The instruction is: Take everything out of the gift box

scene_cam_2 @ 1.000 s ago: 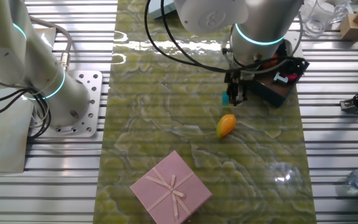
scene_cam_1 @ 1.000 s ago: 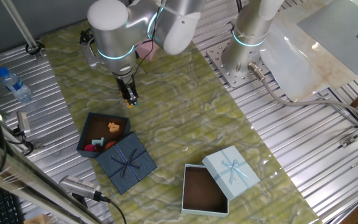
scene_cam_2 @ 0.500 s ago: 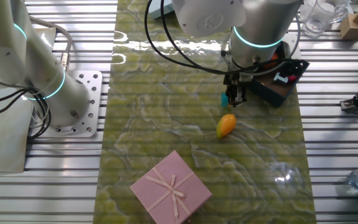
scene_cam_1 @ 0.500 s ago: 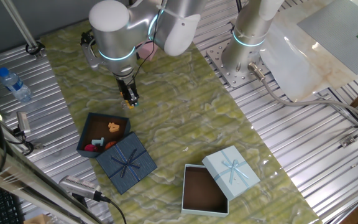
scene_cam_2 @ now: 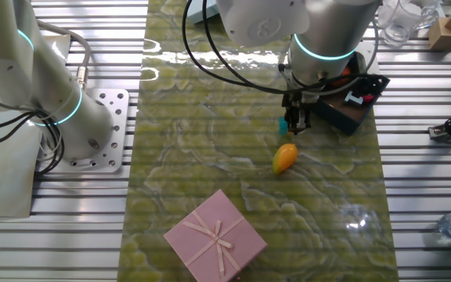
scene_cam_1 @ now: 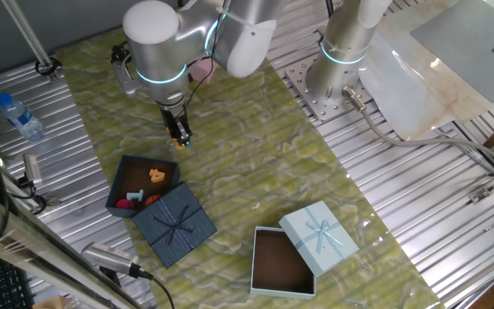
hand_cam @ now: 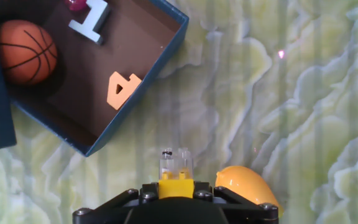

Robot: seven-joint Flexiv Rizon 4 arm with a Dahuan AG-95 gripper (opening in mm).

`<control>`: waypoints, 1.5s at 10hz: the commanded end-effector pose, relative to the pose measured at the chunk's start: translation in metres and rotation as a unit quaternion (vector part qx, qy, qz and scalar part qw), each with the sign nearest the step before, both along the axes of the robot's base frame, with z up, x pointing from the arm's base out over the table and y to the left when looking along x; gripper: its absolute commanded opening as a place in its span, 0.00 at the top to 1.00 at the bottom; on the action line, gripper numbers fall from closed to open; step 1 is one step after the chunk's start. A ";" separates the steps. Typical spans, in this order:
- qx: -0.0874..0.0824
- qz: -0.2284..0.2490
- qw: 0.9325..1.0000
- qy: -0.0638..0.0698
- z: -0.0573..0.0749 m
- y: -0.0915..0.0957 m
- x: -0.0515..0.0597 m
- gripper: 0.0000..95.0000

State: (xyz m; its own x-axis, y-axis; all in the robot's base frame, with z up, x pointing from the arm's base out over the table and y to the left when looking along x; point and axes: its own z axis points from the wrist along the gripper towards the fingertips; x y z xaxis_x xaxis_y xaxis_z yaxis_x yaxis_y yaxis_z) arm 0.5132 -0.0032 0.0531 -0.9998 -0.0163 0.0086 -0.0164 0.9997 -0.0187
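Note:
The yellow block reaches down to the green mat beside the orange-yellow toy (scene_cam_2: 285,157), so my gripper needs to open its fingers.
The navy gift box (scene_cam_1: 123,184) lies open, with its ribboned lid (scene_cam_1: 175,225) leaning on its near side. Inside it are an orange basketball (hand_cam: 26,51), a pale "1" (hand_cam: 91,21), an orange "4" (hand_cam: 120,89) and a pink piece (hand_cam: 76,4). My gripper (scene_cam_1: 180,137) (scene_cam_2: 296,125) (hand_cam: 176,185) hovers low over the mat just beyond the box, shut on a small yellow and clear toy block (hand_cam: 176,169). In the other fixed view the block looks teal. An orange-yellow toy (scene_cam_2: 285,157) (hand_cam: 247,186) lies on the mat right beside the gripper.
A light blue box (scene_cam_1: 281,262) with its lid (scene_cam_1: 319,236) sits on the mat's near right. A pink box (scene_cam_2: 216,235) stands past the orange-yellow toy. A second arm's base (scene_cam_1: 337,64), a water bottle (scene_cam_1: 20,116) and cables ring the mat.

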 end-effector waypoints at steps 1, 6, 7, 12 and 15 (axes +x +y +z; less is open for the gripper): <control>0.000 0.006 1.000 0.000 0.000 -0.001 0.000 0.80; 0.002 0.023 1.000 0.000 0.000 -0.001 0.000 0.60; 0.002 0.025 1.000 0.000 0.000 -0.001 0.000 0.40; -0.009 0.037 0.999 0.003 0.016 0.002 0.012 0.40; -0.015 0.042 0.999 0.003 0.032 0.005 0.035 0.40</control>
